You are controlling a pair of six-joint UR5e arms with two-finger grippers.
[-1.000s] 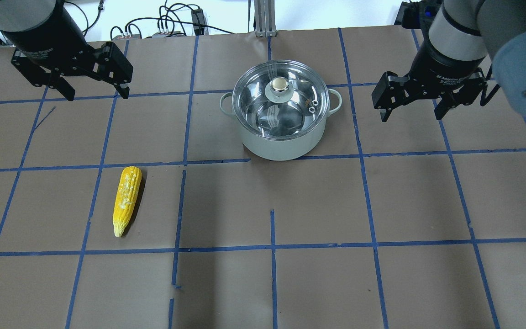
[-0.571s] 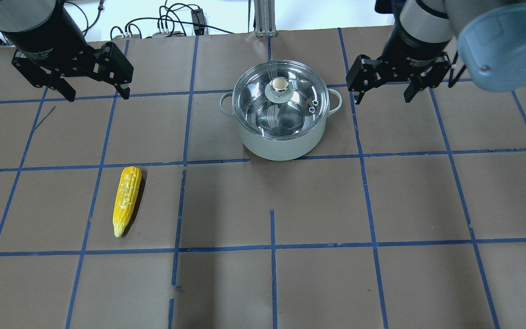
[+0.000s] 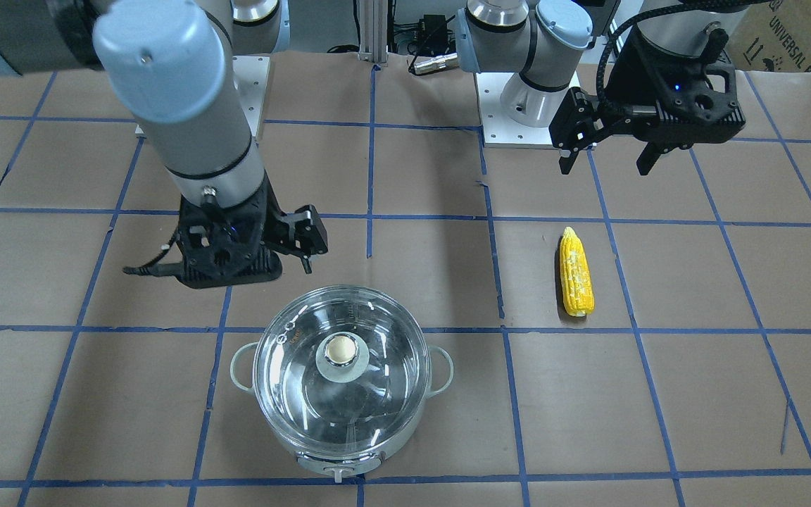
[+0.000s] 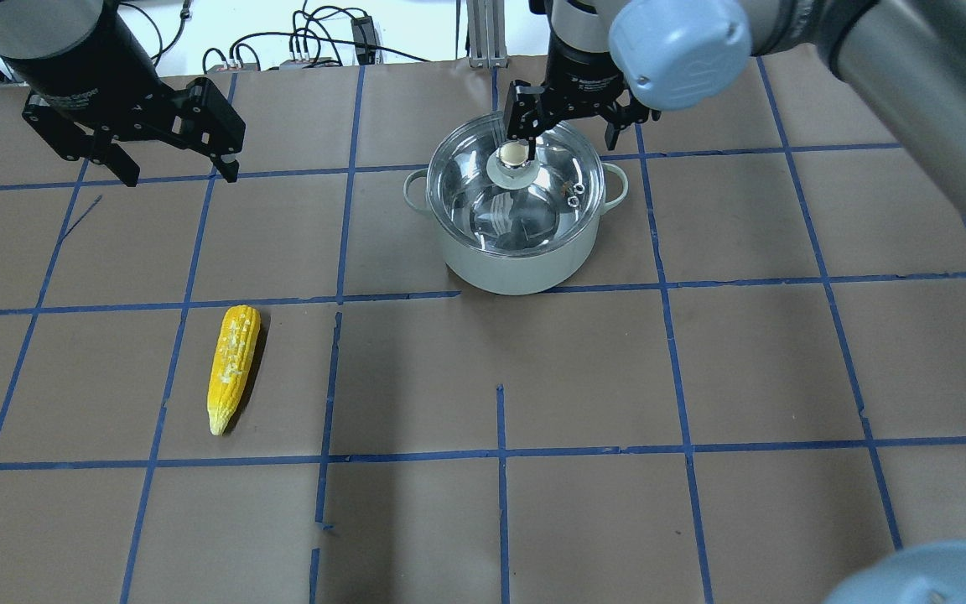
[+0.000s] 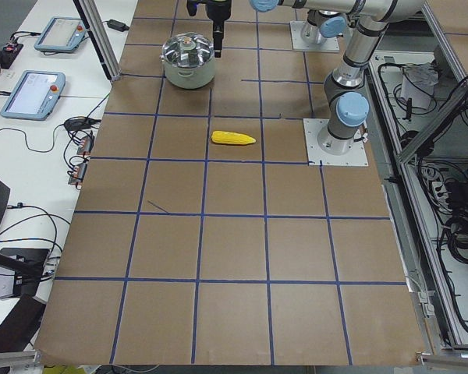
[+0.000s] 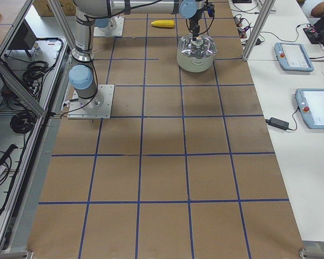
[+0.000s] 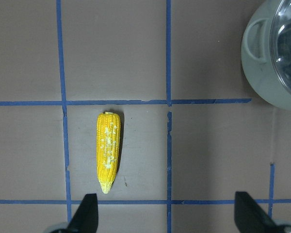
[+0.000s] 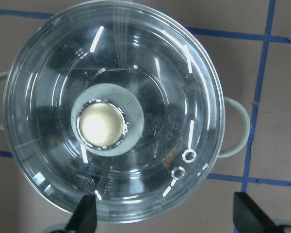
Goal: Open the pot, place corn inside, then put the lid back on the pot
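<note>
Next, the right gripper grabs the glass lid by its knob (image 3: 341, 349) to open the pot (image 3: 336, 452) for the corn.
The pot (image 4: 516, 256) stands at the table's far middle with the glass lid (image 4: 537, 197) on it, knob (image 4: 514, 155) up. My right gripper (image 4: 571, 134) is open and empty above the lid's near right part. In the right wrist view its left fingertip overlaps the lid's near edge and the right one is off the lid (image 8: 136, 73), with the knob (image 8: 103, 125) left of centre. The corn (image 4: 234, 367) lies on the table at the near left. My left gripper (image 4: 181, 172) is open and empty, high above the far left; its wrist view shows the corn (image 7: 109, 150) below and between the fingers.
The table (image 4: 701, 377) is brown paper with a blue tape grid. Cables and a metal post (image 4: 483, 33) lie past the far edge. The pot's loop handles (image 4: 617, 180) stick out left and right. Tablets (image 6: 294, 54) lie on a side bench.
My right arm has swung left from the table's right side to above the pot's lid. The left arm, corn and pot have not moved.
</note>
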